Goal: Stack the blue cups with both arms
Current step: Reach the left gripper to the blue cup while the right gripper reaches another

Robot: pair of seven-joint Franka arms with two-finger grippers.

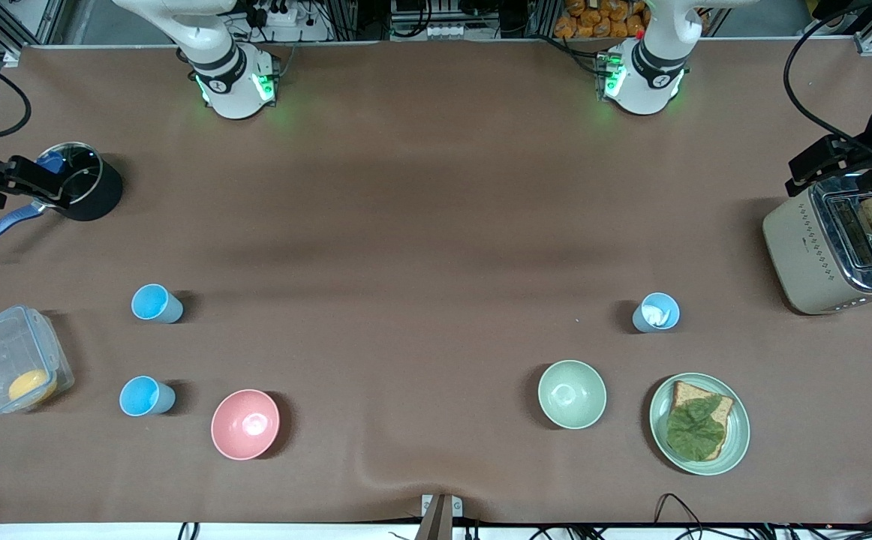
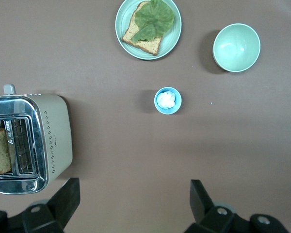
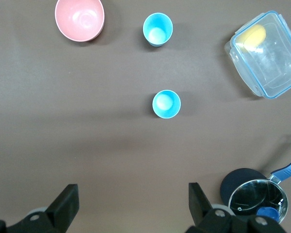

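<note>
The third blue cup needs to be stacked, so my left gripper should grab it by its rim next.
Two empty blue cups stand upright toward the right arm's end: one farther from the front camera, one nearer, beside the pink bowl. A third blue cup, with something white inside, stands toward the left arm's end. My right gripper is open and empty, high over bare table short of the farther cup. My left gripper is open and empty, high over bare table between the toaster and the third cup.
A pink bowl, a pale green bowl and a plate with bread and a leaf sit near the front camera. A toaster holds a slice. A clear box and a black pot are at the right arm's end.
</note>
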